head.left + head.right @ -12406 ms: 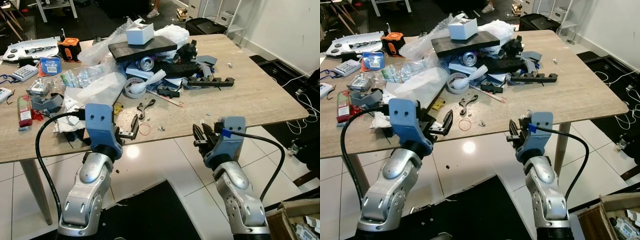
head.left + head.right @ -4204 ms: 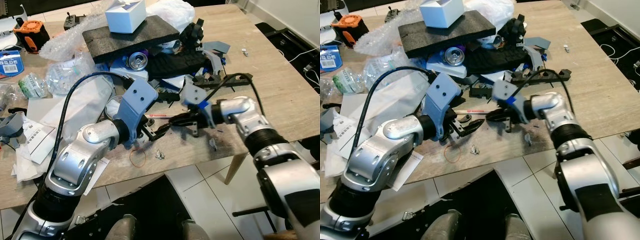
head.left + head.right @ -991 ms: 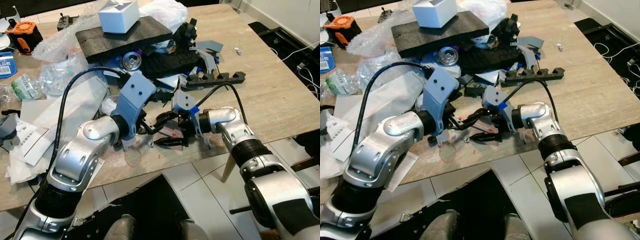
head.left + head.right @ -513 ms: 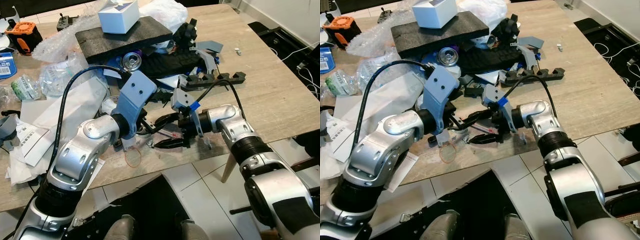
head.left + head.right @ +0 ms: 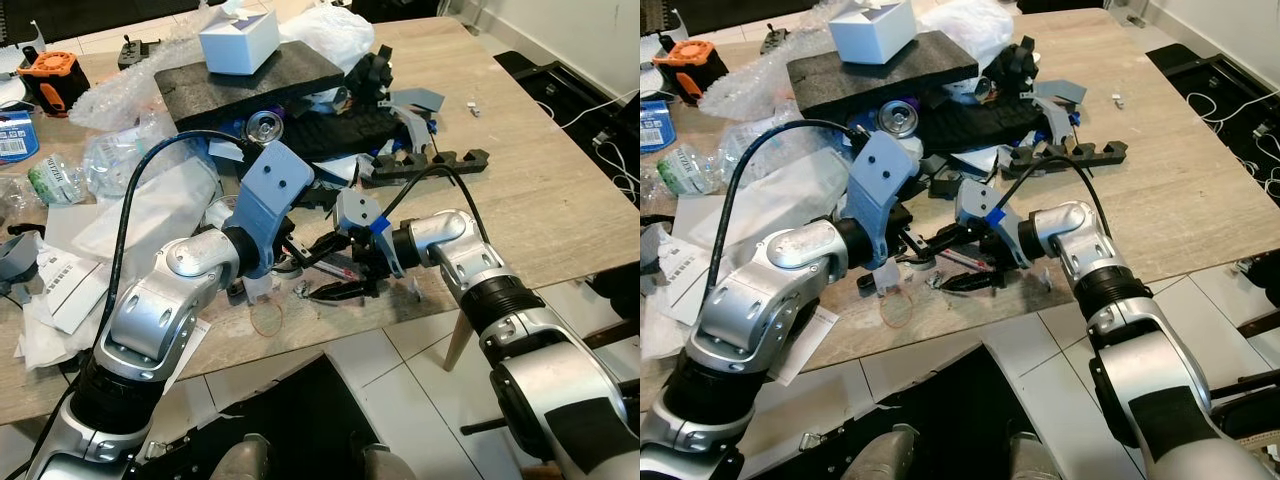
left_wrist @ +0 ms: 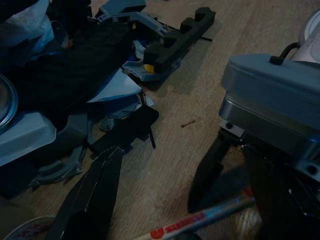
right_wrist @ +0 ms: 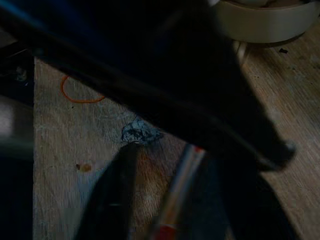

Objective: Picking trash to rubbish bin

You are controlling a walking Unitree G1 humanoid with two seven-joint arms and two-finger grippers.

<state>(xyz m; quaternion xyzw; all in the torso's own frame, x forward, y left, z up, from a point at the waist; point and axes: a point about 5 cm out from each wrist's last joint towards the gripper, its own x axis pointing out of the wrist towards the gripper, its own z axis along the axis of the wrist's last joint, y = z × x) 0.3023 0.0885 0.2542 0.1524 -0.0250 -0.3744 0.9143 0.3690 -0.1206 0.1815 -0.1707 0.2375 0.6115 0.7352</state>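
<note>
I should next use my right gripper to grab the red-and-white stick (image 7: 181, 187), so it can go into the rubbish bin, and hold it by its red-banded end (image 7: 165, 231).
A thin red-and-white stick (image 5: 338, 270) lies on the wooden table (image 5: 560, 220) near its front edge, also visible as the stick (image 6: 200, 219) in the left wrist view. My right gripper (image 5: 328, 266) reaches in from the right, open, with one finger above the stick and one below. My left gripper (image 5: 296, 258) faces it from the left, also open and almost touching it. A small crumpled grey-blue scrap (image 7: 140, 134) and an orange rubber band (image 5: 267, 318) lie just beside them.
Behind the grippers is a heap: a black foam slab (image 5: 260, 75) carrying a white box (image 5: 240, 38), a drinks can (image 5: 265, 125), a notched black foam strip (image 5: 425, 165), plastic bags and papers (image 5: 60, 290). The table's front edge (image 5: 400, 312) is close.
Both arms are down near the tabletop. Over the last second the right gripper slid slightly left toward the left gripper, its fingers staying open.
</note>
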